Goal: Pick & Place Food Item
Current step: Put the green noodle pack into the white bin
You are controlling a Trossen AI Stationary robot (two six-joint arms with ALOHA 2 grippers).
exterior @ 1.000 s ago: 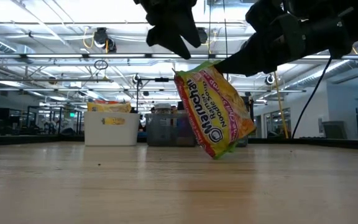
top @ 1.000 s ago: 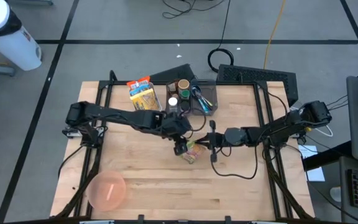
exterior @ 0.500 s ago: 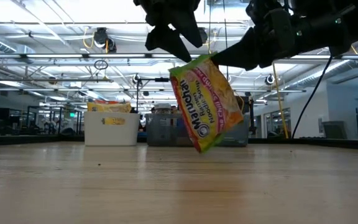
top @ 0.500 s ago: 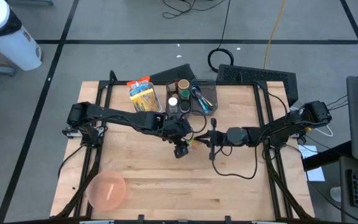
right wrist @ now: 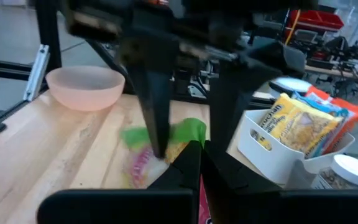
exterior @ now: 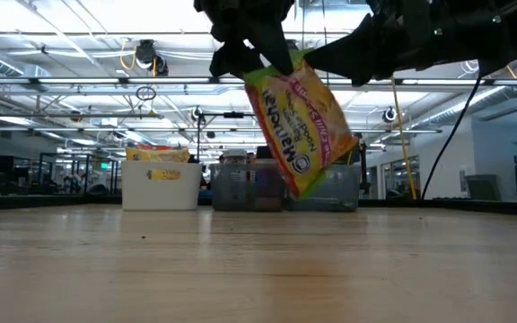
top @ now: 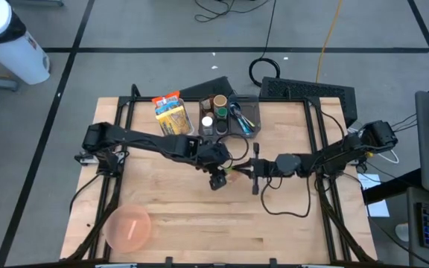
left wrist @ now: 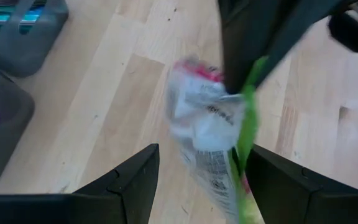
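Observation:
The robot's left gripper will next grab the instant-noodle packet by its green edge (left wrist: 247, 134), to place it in the white bin with the other snack packets.
A yellow, red and green instant-noodle packet (exterior: 299, 126) hangs in the air over the middle of the table, between my two grippers; it also shows in the high view (top: 234, 173). My right gripper (top: 253, 173) is shut on it from the table's right. My left gripper (top: 216, 179) is open, and in the left wrist view its two fingers (left wrist: 135, 180) stand on either side of the packet (left wrist: 210, 137). I cannot tell whether they touch it. My right gripper pinches the packet's upper green edge (left wrist: 244, 99) between its two shut fingers. The fingers come slanting from the table's right side. The packet hangs below them, tilted, with its lower end (exterior: 305, 184) clear of the table.
A pink bowl (top: 129, 227) stands near the table's near left corner. A white bin with snack packets (top: 171, 113) and a grey bin with jars and pens (top: 229, 115) stand at the far edge. Bare wood lies across the near half.
My right gripper has gone up with the packet. The packet has risen higher above the table and swung from a flatter tilt toward hanging steeply. My left gripper has stayed beside it.

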